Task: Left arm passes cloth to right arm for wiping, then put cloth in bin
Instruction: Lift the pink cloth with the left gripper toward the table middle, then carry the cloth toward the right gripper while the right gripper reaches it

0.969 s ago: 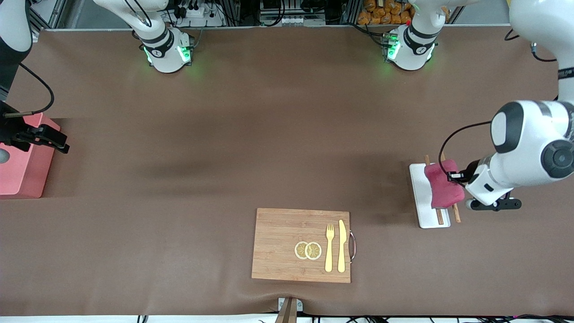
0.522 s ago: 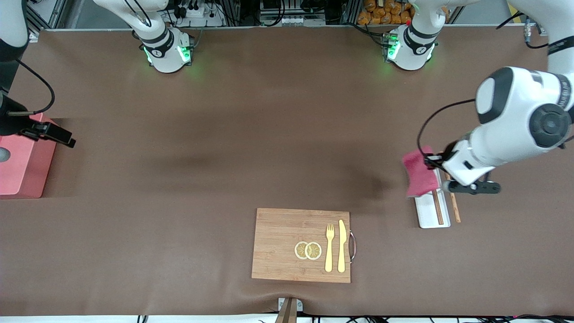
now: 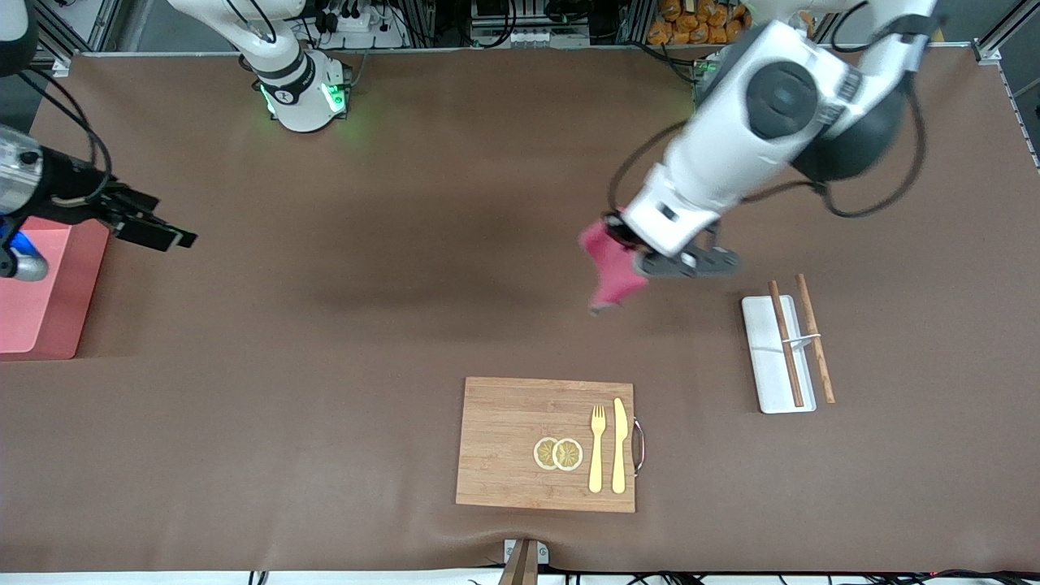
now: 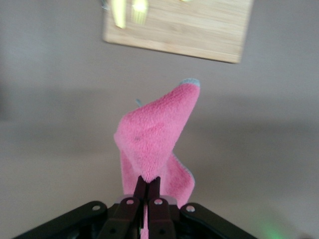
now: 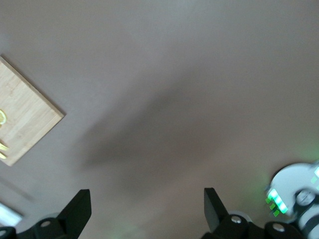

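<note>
The right gripper grabs the raspberry cloth's bunched folds next, since the raspberry cloth's hemmed edge (image 3: pixel 602 308) then stays free to wipe.
My left gripper (image 3: pixel 611 236) is shut on the raspberry cloth (image 3: pixel 611 268) and holds it in the air over the bare brown table, between the white tray and the table's middle. In the left wrist view the cloth (image 4: pixel 154 142) hangs bunched from the closed left gripper (image 4: pixel 148 185). My right gripper (image 3: pixel 166 234) is open and empty, up beside the salmon-pink bin (image 3: pixel 41 301) at the right arm's end of the table. The right wrist view shows its spread fingers (image 5: pixel 79 206) over bare table.
A wooden cutting board (image 3: pixel 546 443) with two lemon slices (image 3: pixel 558 453), a yellow fork (image 3: pixel 597 447) and a knife (image 3: pixel 619 445) lies near the front camera. A flat white tray (image 3: pixel 768 357) with wooden sticks (image 3: pixel 786 341) lies toward the left arm's end.
My left gripper lifted the cloth off the white tray and carried it toward the table's middle. My right gripper moved out from over the bin toward the middle.
</note>
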`<state>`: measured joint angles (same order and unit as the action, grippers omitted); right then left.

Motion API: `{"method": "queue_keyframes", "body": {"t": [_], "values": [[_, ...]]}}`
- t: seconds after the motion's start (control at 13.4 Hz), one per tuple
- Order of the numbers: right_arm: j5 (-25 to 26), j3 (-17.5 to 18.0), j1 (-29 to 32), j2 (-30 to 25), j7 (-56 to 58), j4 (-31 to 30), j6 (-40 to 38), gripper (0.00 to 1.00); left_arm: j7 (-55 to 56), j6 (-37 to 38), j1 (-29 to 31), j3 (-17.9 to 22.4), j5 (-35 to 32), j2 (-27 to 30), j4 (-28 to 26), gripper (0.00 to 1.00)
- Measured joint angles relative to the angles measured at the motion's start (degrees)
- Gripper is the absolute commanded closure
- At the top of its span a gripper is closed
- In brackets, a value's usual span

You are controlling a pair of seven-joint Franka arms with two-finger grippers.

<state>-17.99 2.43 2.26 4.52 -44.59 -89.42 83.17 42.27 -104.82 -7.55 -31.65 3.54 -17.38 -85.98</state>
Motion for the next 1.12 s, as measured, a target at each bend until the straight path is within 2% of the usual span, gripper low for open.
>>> {"method": "queue_keyframes", "body": {"t": [0.22, 0.52, 0.82, 1.12], "values": [[-7.81, 0.16, -0.88, 2.06, -10.67, -0.16, -0.02, 0.00, 12.13, -6.40, -7.26, 0.00, 0.00, -4.91, 5.00, 1.00], [-17.89, -0.18, -0.67, 6.90, -19.05, -0.24, 0.24, 0.00, 23.63, -22.67, -13.57, 0.12, 0.00, -10.72, 6.69, 1.00], [-23.25, -0.12, -0.91, 11.43, -20.56, -2.13, 2.68, 0.00, 29.40, -34.49, -18.04, 0.86, 0.00, -13.01, 7.18, 1.00], [-26.43, 0.07, -3.21, 12.46, -20.97, -6.14, 5.03, 0.00, 31.41, -38.06, -21.02, 2.72, 0.00, -14.93, 9.70, 1.00]]}}
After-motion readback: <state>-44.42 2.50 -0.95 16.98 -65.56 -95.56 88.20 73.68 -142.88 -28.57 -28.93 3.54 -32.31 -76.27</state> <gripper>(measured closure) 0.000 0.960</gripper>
